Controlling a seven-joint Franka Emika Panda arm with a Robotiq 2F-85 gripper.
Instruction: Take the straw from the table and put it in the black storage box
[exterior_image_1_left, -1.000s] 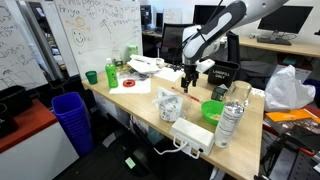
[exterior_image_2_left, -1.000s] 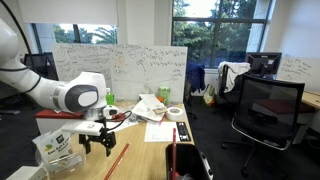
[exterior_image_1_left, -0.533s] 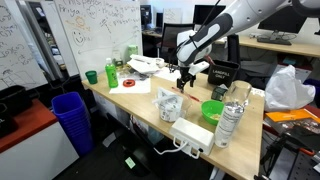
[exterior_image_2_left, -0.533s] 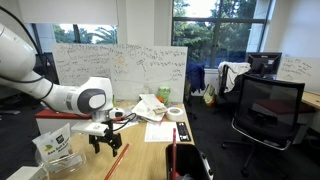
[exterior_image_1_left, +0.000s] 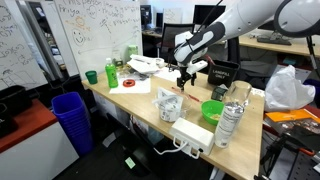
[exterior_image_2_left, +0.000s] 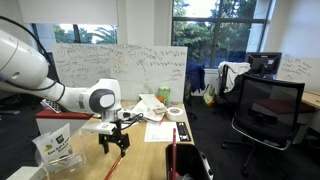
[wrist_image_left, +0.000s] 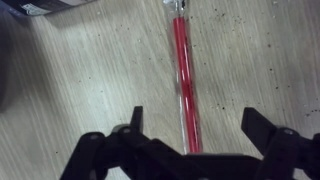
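Note:
The straw is between my open fingers, but it is lower than they are. My gripper should go down first and then close on the straw.
The straw (wrist_image_left: 184, 75) is red in a clear wrapper and lies flat on the wooden table (wrist_image_left: 80, 80). It also shows in an exterior view (exterior_image_2_left: 118, 160). My gripper (wrist_image_left: 195, 120) is open and hangs just above the straw, one finger on each side of it, touching nothing. The gripper shows in both exterior views (exterior_image_1_left: 183, 76) (exterior_image_2_left: 113, 145). The black rubbish bin (exterior_image_1_left: 222, 73) stands on the table just beyond the gripper, behind the green bowl (exterior_image_1_left: 212, 110).
A white snack bag (exterior_image_1_left: 168, 104), a power strip (exterior_image_1_left: 192, 135) and a foil food packet (exterior_image_1_left: 232, 118) stand near the table's front edge. A tall blue ribbed bin (exterior_image_1_left: 72, 120) stands on the floor. Papers (exterior_image_2_left: 152, 108) and a tape roll (exterior_image_2_left: 176, 112) lie nearby.
The gripper has moved sideways across the table and now hangs over the straw. It stays open. The straw has not moved.

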